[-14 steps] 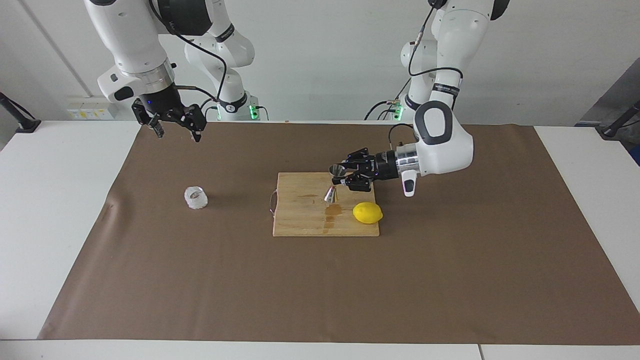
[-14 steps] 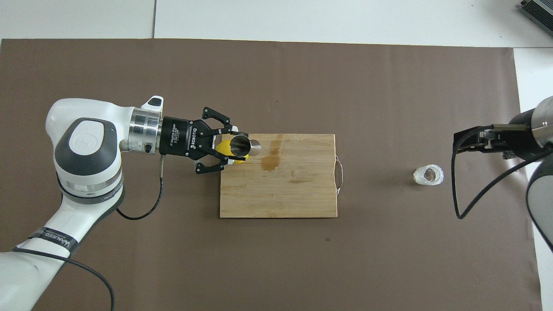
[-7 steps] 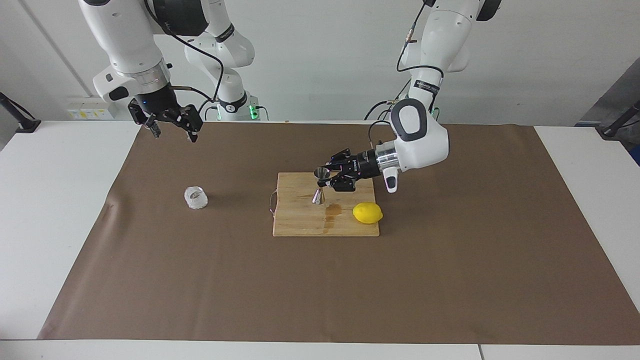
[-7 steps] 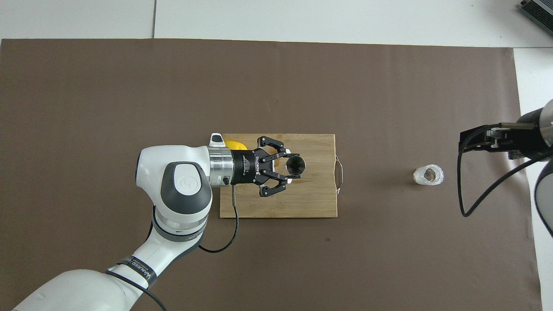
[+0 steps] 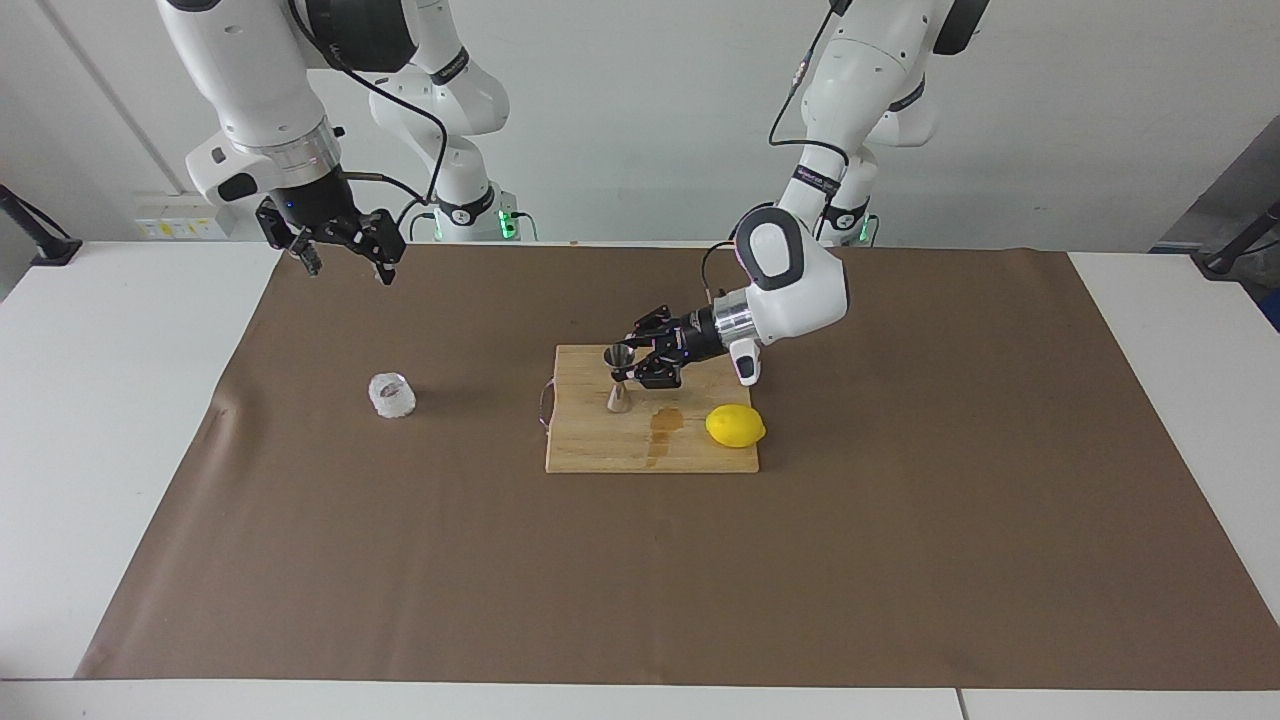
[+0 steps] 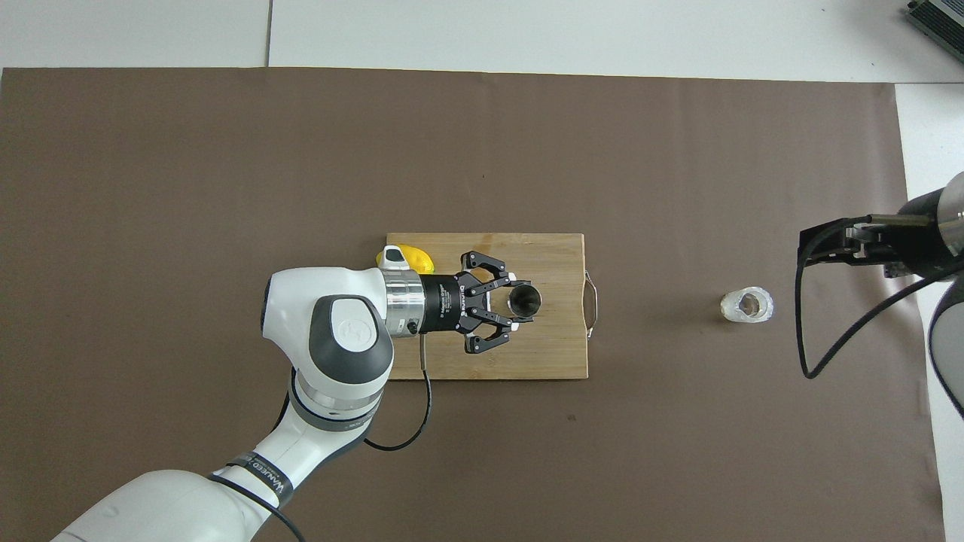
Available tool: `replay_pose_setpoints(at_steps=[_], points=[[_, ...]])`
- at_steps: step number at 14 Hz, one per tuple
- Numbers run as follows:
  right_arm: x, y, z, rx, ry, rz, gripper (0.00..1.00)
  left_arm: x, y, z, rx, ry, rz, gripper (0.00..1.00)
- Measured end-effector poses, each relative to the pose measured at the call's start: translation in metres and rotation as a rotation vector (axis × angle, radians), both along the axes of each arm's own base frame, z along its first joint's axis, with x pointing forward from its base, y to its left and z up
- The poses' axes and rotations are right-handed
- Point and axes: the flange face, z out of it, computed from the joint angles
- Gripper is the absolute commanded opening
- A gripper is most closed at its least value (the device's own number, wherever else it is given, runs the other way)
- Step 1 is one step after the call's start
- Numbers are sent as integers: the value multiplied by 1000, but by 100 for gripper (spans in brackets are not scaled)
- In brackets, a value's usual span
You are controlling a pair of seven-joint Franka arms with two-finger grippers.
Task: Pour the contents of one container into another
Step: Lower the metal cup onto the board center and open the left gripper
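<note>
The metal jigger sits upright over the wooden cutting board, well inside its edges, and would stand, so it is time for my left gripper to open now.
The metal jigger (image 5: 619, 380) is upright over the wooden cutting board (image 5: 600, 447), its base at or just above the wood. My left gripper (image 5: 626, 373) is shut on its waist, reaching in level from the left arm's end. In the overhead view the jigger's open mouth (image 6: 523, 300) shows at my left gripper (image 6: 514, 305). The faceted glass cup (image 5: 392, 395) stands alone on the brown paper toward the right arm's end; it also shows in the overhead view (image 6: 746, 305). My right gripper (image 5: 347, 264) hangs open and empty in the air over the paper beside the cup, and shows in the overhead view (image 6: 817, 248).
A yellow lemon (image 5: 735, 426) lies on the board's corner toward the left arm's end, partly under my left arm in the overhead view (image 6: 413, 256). A wet stain (image 5: 665, 420) marks the board. The board (image 6: 557, 354) has a metal handle (image 6: 593, 301) facing the cup.
My left gripper has carried the jigger along the board toward the right arm's end and lower, away from the lemon. My right gripper has barely moved.
</note>
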Motion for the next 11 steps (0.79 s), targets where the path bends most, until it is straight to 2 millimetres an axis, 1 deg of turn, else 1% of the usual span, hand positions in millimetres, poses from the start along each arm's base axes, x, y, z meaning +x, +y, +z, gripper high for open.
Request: replay_pose_setpoints(at_steps=[1,2,5,6,7,11], points=[[0,0,0,0,0,0,100,-1,-1,-1,7,-3,2,0],[0,0,0,0,0,0,100,-3,-3,-1,13,-6,4,3],[0,0,0,0,0,0,100,-4,-4,-1,17,-7,12,39],[0,0,0,0,0,0,100,-4,-4,-1,17,-8,13,65],[0,0,0,0,0,0,100,-4,-4,-1,19,-9,14,100],[0,-4,0,0,0,-7,100,0,0,-1,27,-49,10,100]])
